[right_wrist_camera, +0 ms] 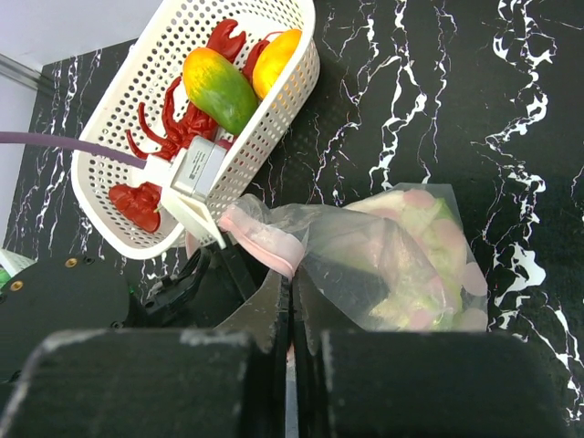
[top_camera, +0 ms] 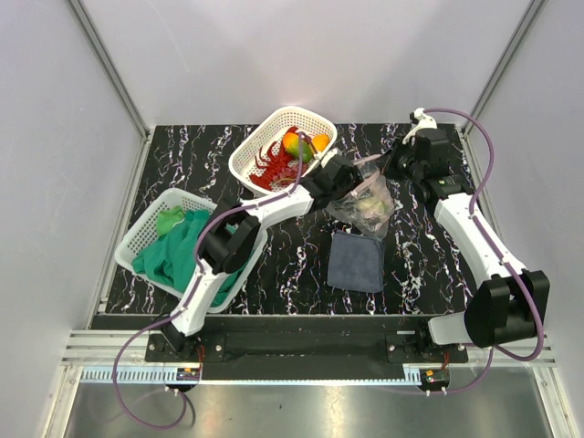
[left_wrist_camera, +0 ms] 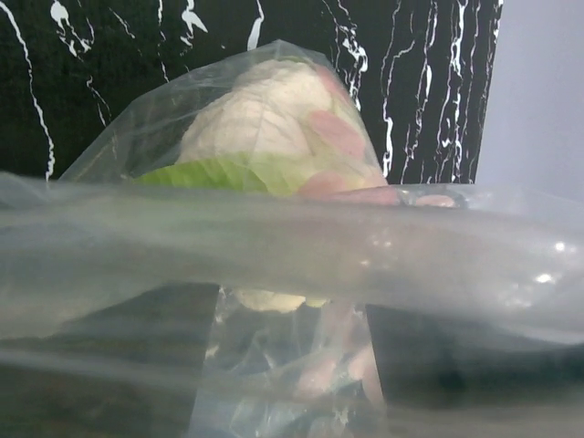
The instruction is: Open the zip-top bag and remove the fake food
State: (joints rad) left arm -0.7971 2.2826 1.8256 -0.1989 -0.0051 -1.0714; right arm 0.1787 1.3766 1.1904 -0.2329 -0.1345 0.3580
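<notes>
My left gripper is to grab the fake food's nearest end inside the zip-top bag's opening next, so that it can pull the fake food out freely.
The zip-top bag hangs between my two grippers over the mid-right table, its pink zip strip at the top. Pale green, white and pink fake food is still inside it and shows through the film in the left wrist view. My right gripper is shut on the bag's top edge beside the strip. My left gripper is at the bag's mouth. Its fingers stand apart with crumpled film between them. A red lobster, a green-yellow fruit and an orange fruit lie in a white basket.
A dark blue-grey folded cloth lies just in front of the bag. A second white basket at the left holds a green cloth. The left arm reaches past the food basket's right side.
</notes>
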